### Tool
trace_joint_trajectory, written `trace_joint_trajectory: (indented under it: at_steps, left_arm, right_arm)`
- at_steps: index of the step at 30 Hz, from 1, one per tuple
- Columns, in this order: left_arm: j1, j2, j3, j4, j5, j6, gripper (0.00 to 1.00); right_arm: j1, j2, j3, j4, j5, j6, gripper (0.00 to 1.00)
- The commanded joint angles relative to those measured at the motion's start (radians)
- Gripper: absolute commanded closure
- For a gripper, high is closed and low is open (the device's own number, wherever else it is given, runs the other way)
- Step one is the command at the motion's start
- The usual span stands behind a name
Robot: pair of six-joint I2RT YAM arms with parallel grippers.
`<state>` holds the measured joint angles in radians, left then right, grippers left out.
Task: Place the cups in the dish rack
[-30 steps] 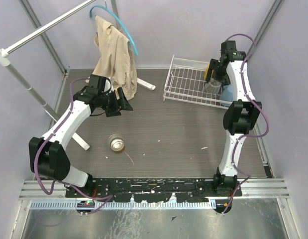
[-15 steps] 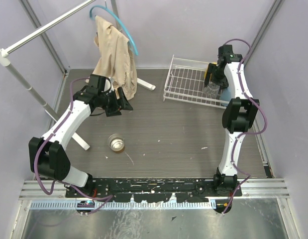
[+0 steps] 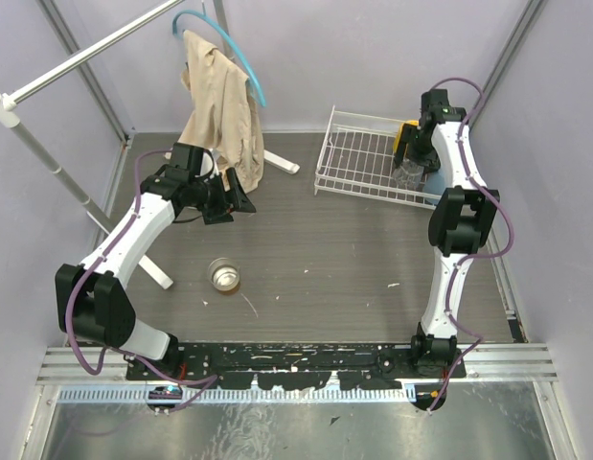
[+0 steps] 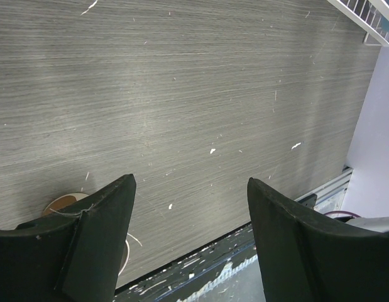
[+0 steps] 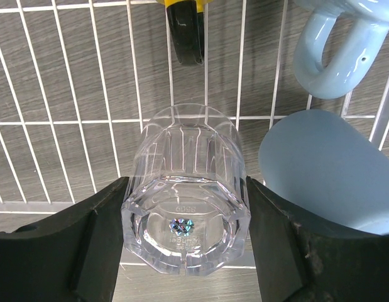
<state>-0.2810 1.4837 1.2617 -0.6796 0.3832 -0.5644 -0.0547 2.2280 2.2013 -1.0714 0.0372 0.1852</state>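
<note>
The clear glass cup's rim is above free wires, so the cup would settle in the rack. My right gripper should open.
My right gripper [image 5: 188, 185] is shut on the clear glass cup [image 5: 185, 189], held upside down over the right end of the white wire dish rack [image 5: 68, 119]. In the rack beside it lie the small light blue tumbler [image 5: 326, 170], the light blue handled mug [image 5: 332, 56] and the yellow-orange mug [image 5: 181, 5] with a black handle. In the top view the right gripper [image 3: 412, 156] is over the rack [image 3: 358, 158]. The silvery metal cup [image 3: 222, 275] stands on the table, front left. My left gripper [image 3: 229, 203] is open and empty above the table [image 4: 191, 182].
A white pole clothes stand [image 3: 47, 158] with a beige cloth [image 3: 217, 105] hanging on it stands at the back left, close to my left arm. Purple walls close in the table on three sides.
My right gripper has moved down slightly toward the rack with the glass cup in it. The left arm has not moved.
</note>
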Motion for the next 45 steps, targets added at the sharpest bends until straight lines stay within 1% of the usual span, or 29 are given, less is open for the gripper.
trace_joint_trajectory:
  at_steps: [1, 3, 6, 8, 9, 11, 15, 20, 22, 25, 31, 35, 37, 45]
  left_arm:
    - [0.005, -0.007, 0.032, -0.014, 0.011, 0.014, 0.21]
    - [0.006, -0.008, 0.03, -0.014, 0.01, 0.014, 0.21]
    - [0.006, -0.007, 0.029, -0.015, 0.01, 0.012, 0.21]
    - [0.005, -0.007, 0.029, -0.015, 0.008, 0.011, 0.21]
    - [0.005, -0.007, 0.029, -0.016, 0.007, 0.011, 0.21]
    - [0.006, -0.011, 0.03, -0.016, 0.004, 0.011, 0.21]
    - [0.006, -0.013, 0.029, -0.015, -0.001, 0.011, 0.21]
    - [0.006, -0.016, 0.029, -0.014, -0.001, 0.012, 0.17]
    - [0.006, -0.016, 0.029, -0.014, -0.001, 0.012, 0.16]
    - [0.006, -0.019, 0.027, -0.014, 0.0, 0.013, 0.15]
    - [0.006, -0.042, 0.03, -0.043, -0.031, 0.023, 0.14]
    - [0.005, -0.077, 0.026, -0.115, -0.081, 0.052, 0.13]
    - [0.006, -0.101, 0.015, -0.139, -0.128, 0.076, 0.13]
    - [0.005, -0.172, 0.01, -0.319, -0.268, 0.166, 0.13]
  right_arm:
    - [-0.007, -0.014, 0.01, 0.044, 0.017, -0.013, 0.78]
    - [-0.008, -0.009, 0.01, 0.043, 0.015, -0.013, 0.77]
    - [-0.009, -0.003, 0.007, 0.042, 0.012, -0.013, 0.7]
    - [-0.008, 0.0, 0.004, 0.043, 0.012, -0.013, 0.63]
    - [-0.01, 0.0, 0.002, 0.046, 0.012, -0.013, 0.57]
    - [-0.009, 0.0, 0.001, 0.047, 0.012, -0.013, 0.5]
    - [-0.01, -0.003, 0.003, 0.048, 0.013, -0.013, 0.34]
    - [-0.009, -0.015, -0.004, 0.054, 0.025, -0.017, 0.17]
    - [-0.009, -0.022, -0.009, 0.057, 0.028, -0.021, 0.13]
    - [-0.01, -0.032, -0.014, 0.059, 0.032, -0.023, 0.08]
    - [-0.008, -0.083, -0.011, 0.061, 0.038, -0.02, 0.07]
    - [-0.008, -0.136, -0.013, 0.057, 0.048, -0.017, 0.07]
    - [-0.008, -0.166, -0.022, 0.06, 0.048, -0.012, 0.06]
    - [0.014, -0.283, -0.003, 0.067, 0.038, 0.02, 0.06]
